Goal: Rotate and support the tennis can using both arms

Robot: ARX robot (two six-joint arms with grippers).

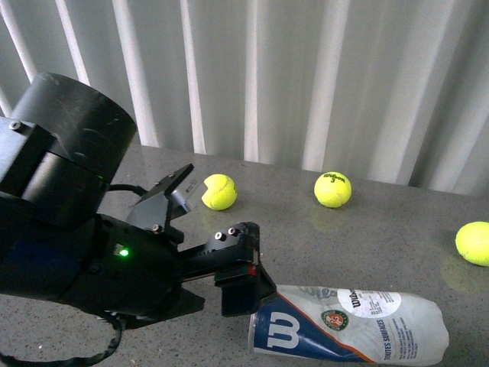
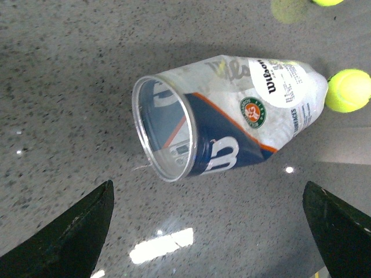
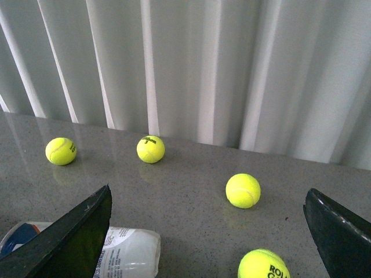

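Observation:
I will grab the tennis can with my left gripper next by its open metal rim (image 1: 255,327), across the can's thin side, because the tennis can's body (image 1: 359,325) is wide and round.
The tennis can (image 1: 351,325) lies on its side on the grey table near the front edge, its navy "W" label facing up. My left gripper (image 1: 218,223) is open just above and behind the can's rimmed end. In the left wrist view the can (image 2: 226,133) lies a little ahead of the open left gripper (image 2: 208,231), its open metal-rimmed mouth turned toward it, and neither finger touches it. My right gripper (image 3: 208,231) is open and empty, with the can's closed end (image 3: 130,252) beside one finger. The right arm is out of the front view.
Three yellow-green tennis balls lie on the table: one (image 1: 219,191) behind the left gripper, one (image 1: 333,189) mid-back, one (image 1: 474,242) at the right edge. The right wrist view shows another ball (image 3: 264,265) close by. A white pleated curtain (image 1: 306,76) runs along the back.

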